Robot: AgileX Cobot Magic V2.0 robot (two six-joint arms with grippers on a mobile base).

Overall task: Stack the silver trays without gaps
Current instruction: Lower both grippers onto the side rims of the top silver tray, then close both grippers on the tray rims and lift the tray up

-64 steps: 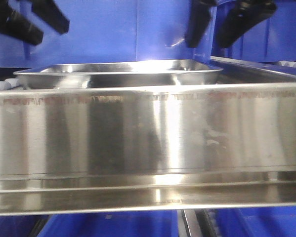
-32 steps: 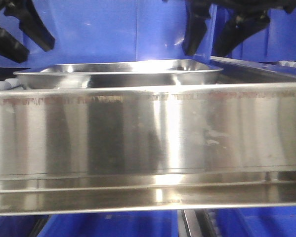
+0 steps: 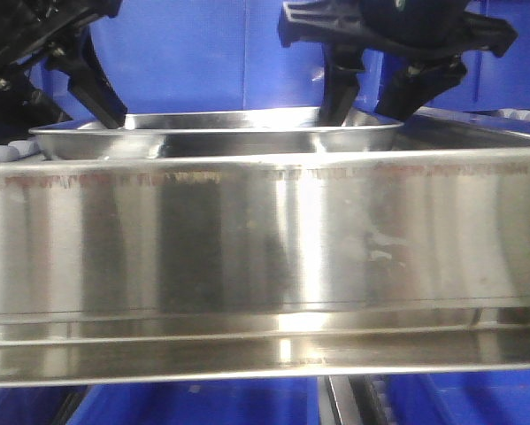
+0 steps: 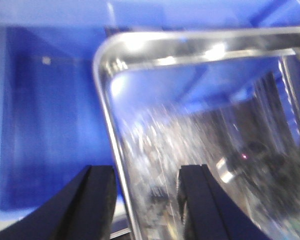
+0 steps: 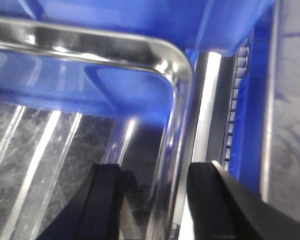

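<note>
The silver tray (image 3: 217, 140) needs to be lifted and carried away, so the robot's left gripper will next grab it by its rolled rim (image 3: 79, 130).
One silver tray (image 3: 211, 135) sits behind the steel band, seen edge-on, with its rolled rim catching light. My left gripper (image 3: 70, 115) is open at the tray's left end; in the left wrist view (image 4: 145, 172) its fingers straddle the tray's left rim (image 4: 108, 125), one outside and one over the tray floor. My right gripper (image 3: 360, 115) is open at the right end; in the right wrist view (image 5: 155, 170) its fingers straddle the right rim (image 5: 179, 115) near the rounded corner. Neither gripper is closed on the rim. I see no other tray clearly.
A long flat steel band (image 3: 265, 239) fills the foreground and hides the tray's lower part. Blue plastic crates (image 3: 211, 53) stand behind and beside the tray (image 4: 44, 125). White rollers (image 3: 8, 152) and a conveyor rail (image 5: 235, 100) run at the sides.
Both grippers have come down from above the tray to its two ends, so their open fingers now straddle the rims. The tray has moved slightly to the right.
</note>
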